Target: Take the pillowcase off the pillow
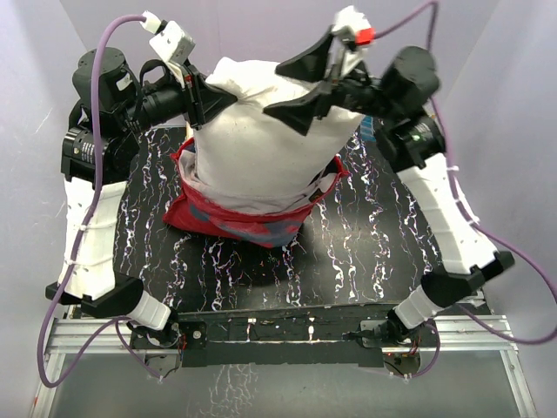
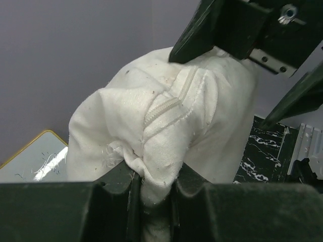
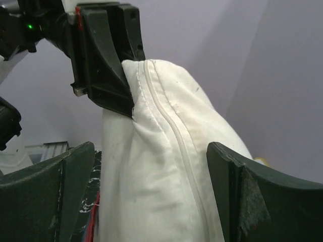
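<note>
My right gripper takes hold of the pillow's bare end (image 1: 277, 91) next, which leaves my left gripper free to take off the red pillowcase (image 1: 235, 218).
The off-white pillow (image 1: 252, 139) is held up off the table at the back. The red pillowcase (image 1: 235, 218) hangs bunched round its lower end, inside out at the rim. My left gripper (image 1: 202, 97) is shut on the pillow's upper left corner; the left wrist view shows the fabric (image 2: 156, 171) pinched between the jaws. My right gripper (image 1: 309, 83) is open, its fingers straddling the pillow's upper right end (image 3: 161, 166) without closing on it. A sliver of the pillowcase (image 3: 93, 224) shows at the bottom of the right wrist view.
The tabletop (image 1: 365, 252) is black with white marbling. Purple walls (image 1: 513, 104) close in on three sides. A wood-framed white board (image 2: 35, 159) lies at the far left. A metal rail (image 1: 278, 335) runs along the near edge between the arm bases.
</note>
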Available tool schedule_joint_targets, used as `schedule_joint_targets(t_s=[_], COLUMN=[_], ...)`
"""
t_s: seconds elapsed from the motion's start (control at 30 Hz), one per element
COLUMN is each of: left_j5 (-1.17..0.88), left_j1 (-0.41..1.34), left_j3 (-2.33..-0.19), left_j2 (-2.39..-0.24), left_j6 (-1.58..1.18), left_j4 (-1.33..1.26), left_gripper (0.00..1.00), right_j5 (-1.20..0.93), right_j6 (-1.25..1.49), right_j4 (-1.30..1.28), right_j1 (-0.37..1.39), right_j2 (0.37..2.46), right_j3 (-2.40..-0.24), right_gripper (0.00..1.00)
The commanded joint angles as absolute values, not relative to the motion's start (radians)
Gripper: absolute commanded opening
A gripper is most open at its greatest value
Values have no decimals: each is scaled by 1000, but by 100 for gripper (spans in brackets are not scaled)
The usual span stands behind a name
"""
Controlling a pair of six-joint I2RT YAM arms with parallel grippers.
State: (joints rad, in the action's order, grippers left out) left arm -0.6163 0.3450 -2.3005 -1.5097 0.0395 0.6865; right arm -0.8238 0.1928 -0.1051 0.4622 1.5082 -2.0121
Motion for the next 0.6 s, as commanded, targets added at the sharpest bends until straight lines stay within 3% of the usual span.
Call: schedule_joint_targets(t_s=[0.0,0.3,0.43,0.57], left_j5=[-680,-709,-725,-753], left_j1=[341,341,341,341], left_j3=[-2363,-2378,-2397,-2410], left_j2=[-1501,-1500,-1517,-1529], left_j6=[19,23,-10,-34], left_j4=[665,666,654,651], left_gripper=[0,0,0,0], right_j5=[-837,-770,-616,-519], right_j6=[-44,-251,-318,-322], right_j4=[-432,-693,-808,-789], right_j1=[551,656,715,732], right_j2=[1613,1672,1715,1735], right_j3=[-2198,-2238,-2226,-2128], right_gripper=[97,99,99,90])
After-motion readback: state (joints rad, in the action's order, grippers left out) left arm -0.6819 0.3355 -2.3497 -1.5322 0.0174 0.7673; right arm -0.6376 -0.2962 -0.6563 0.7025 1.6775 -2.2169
